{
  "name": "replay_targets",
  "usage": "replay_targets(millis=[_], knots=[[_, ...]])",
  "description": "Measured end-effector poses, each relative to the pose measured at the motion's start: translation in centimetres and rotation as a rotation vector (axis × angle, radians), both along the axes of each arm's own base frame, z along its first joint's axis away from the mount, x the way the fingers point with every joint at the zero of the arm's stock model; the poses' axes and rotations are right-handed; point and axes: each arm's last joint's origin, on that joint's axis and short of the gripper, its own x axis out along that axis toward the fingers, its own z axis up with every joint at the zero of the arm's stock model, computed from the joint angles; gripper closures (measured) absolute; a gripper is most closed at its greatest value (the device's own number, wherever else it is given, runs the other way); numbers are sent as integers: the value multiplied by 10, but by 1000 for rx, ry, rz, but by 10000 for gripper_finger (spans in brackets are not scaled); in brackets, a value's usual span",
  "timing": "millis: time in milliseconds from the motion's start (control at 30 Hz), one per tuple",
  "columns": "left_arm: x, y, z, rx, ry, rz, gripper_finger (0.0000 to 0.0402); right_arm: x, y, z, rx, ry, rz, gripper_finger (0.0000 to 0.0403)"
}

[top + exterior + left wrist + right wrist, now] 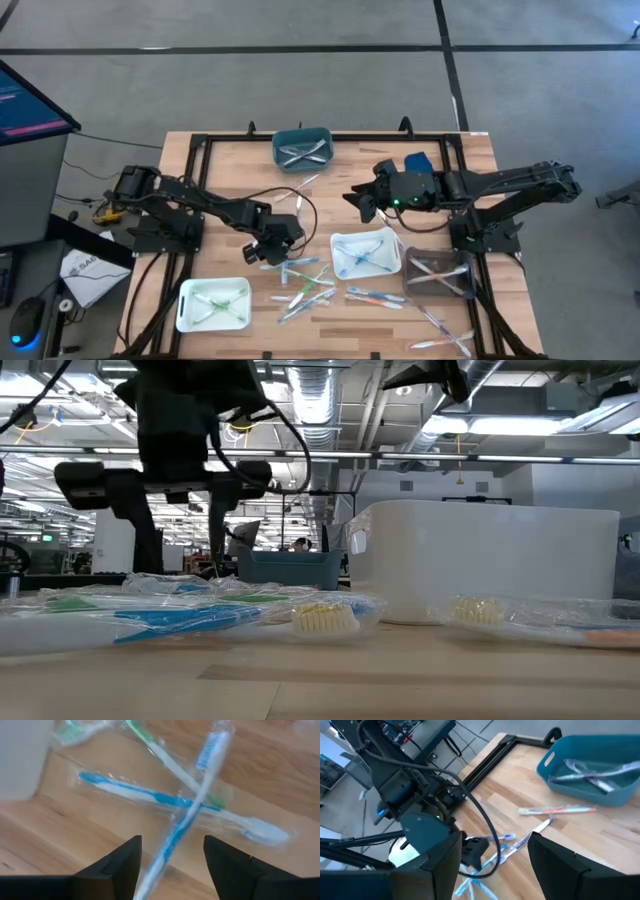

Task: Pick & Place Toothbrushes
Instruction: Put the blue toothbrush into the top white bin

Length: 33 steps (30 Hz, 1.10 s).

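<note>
My left gripper needs to move down before it closes on the toothbrush. Both its fingers are above the blue-and-white toothbrush's handle [175, 835] and the table shows under them, so they would miss it if I closed now.
Several wrapped toothbrushes [303, 285] lie loose on the wooden table's near middle. My left gripper [279, 247] hangs open just above them, pointing steeply down. In the left wrist view its fingers stand on either side of a blue-and-white toothbrush [176, 831], which lies across another blue one [145, 795] beside a green one [162, 757]. My right gripper [361, 203] is open and held high over the table's middle, holding nothing. More toothbrushes lie in the teal tray [279, 147], the white tray [342, 243], the second white tray [186, 305] and the clear tray [412, 285].
A black frame rail [205, 140] borders the table top. A pink toothbrush [555, 810] lies near the teal tray [550, 762]. More toothbrushes [440, 330] lie at the near right. In the low view the white tray [480, 560] stands behind wrapped brushes [200, 615].
</note>
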Motion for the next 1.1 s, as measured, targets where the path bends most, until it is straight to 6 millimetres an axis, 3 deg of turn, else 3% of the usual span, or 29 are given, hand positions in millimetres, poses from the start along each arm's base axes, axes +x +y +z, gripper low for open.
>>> replay_targets(millis=[600, 1100], knots=[[-9, 2, -19, 23, -6, 10, 201, 0, 2, 0, 11, -4, 8, 182], [-8, 2, -19, 23, -12, 12, 319, 0, 2, 0, 26, -9, 0, 182]])
